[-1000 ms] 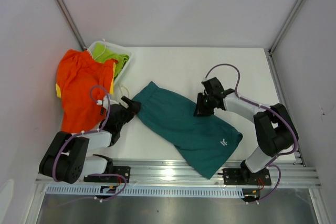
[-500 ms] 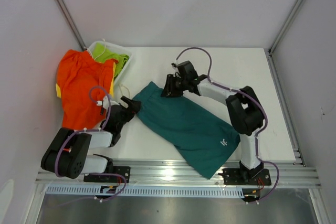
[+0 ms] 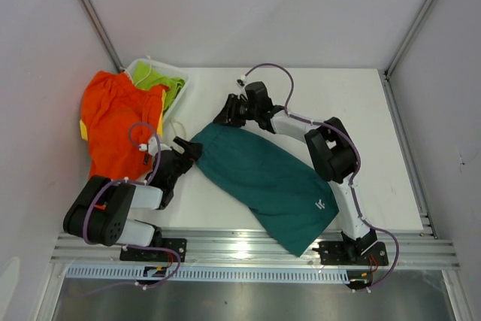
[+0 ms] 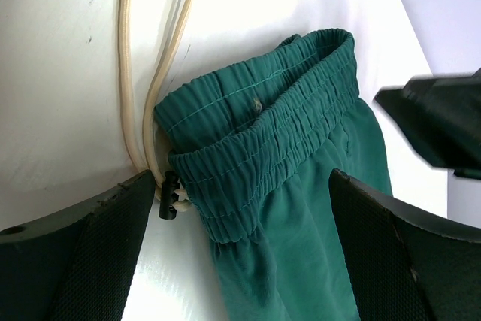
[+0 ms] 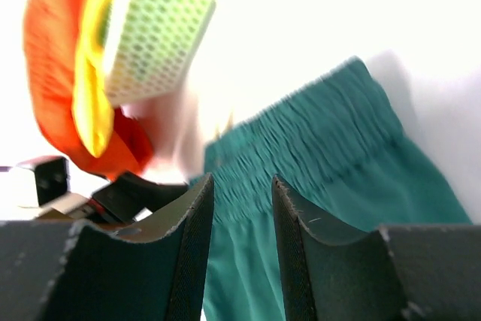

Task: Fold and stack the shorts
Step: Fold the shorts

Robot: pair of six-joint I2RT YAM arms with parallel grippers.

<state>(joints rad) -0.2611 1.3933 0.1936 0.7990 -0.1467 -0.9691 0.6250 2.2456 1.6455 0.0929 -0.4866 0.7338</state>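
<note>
I should move my left gripper about 4 cm outward and about 2 cm to the right before I close it on the waistband corner (image 4: 228, 202), because teal cloth (image 4: 301, 246) runs under one finger in the left wrist view.
The teal shorts (image 3: 263, 178) lie flat and slanted on the white table, waistband (image 4: 263, 129) at the upper left. My left gripper (image 3: 188, 149) is open wide at the waistband's near corner, one finger above the cloth (image 4: 301, 246) and the other beside it, not touching it. My right gripper (image 3: 223, 116) hovers at the waistband's far corner, open a little, with the teal cloth (image 5: 301, 148) showing below the gap. The orange shorts (image 3: 113, 129) lie crumpled at the left, partly over the basket.
A white mesh basket (image 3: 184, 77) at the back left holds a lime-green pair (image 3: 161, 80). A yellow pair (image 5: 94, 95) peeks out under the orange one. White drawstrings (image 4: 124, 73) with a black toggle (image 4: 169, 195) trail from the waistband.
My right arm has swept left across the teal shorts from their right side to the waistband's far corner, and its jaws have parted slightly. The left gripper has stayed put.
</note>
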